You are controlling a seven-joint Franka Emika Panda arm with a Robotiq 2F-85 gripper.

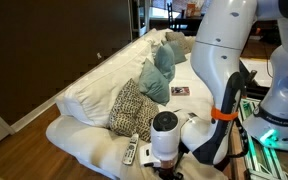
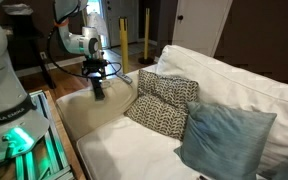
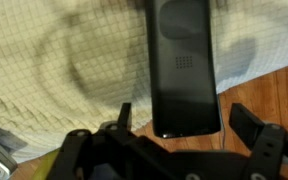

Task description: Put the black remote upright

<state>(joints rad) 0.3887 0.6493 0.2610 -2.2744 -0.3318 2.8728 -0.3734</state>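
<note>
The black remote's near end [image 3: 186,112] reaches between my fingers and past them, so it is time to close now. Closing now would catch the remote.
The black remote [image 3: 184,65] is a slim, flat, all-black slab. In the wrist view it reaches from the top of the picture down between my jaws, with the white sofa fabric [image 3: 54,60] and wooden floor behind it. My gripper [image 3: 184,118] is open, with a gap on each side between finger and remote. In an exterior view my gripper [image 2: 97,78] hangs over the sofa's armrest with the dark remote [image 2: 99,92] right under it, lying roughly flat. Whether it rests on the armrest I cannot tell.
A silver-grey remote [image 1: 131,152] lies on the sofa's armrest. A patterned cushion [image 2: 162,103] and a blue-grey cushion [image 2: 224,140] lean on the white sofa back [image 2: 234,75]. Wooden floor [image 3: 274,95] lies beyond the sofa edge.
</note>
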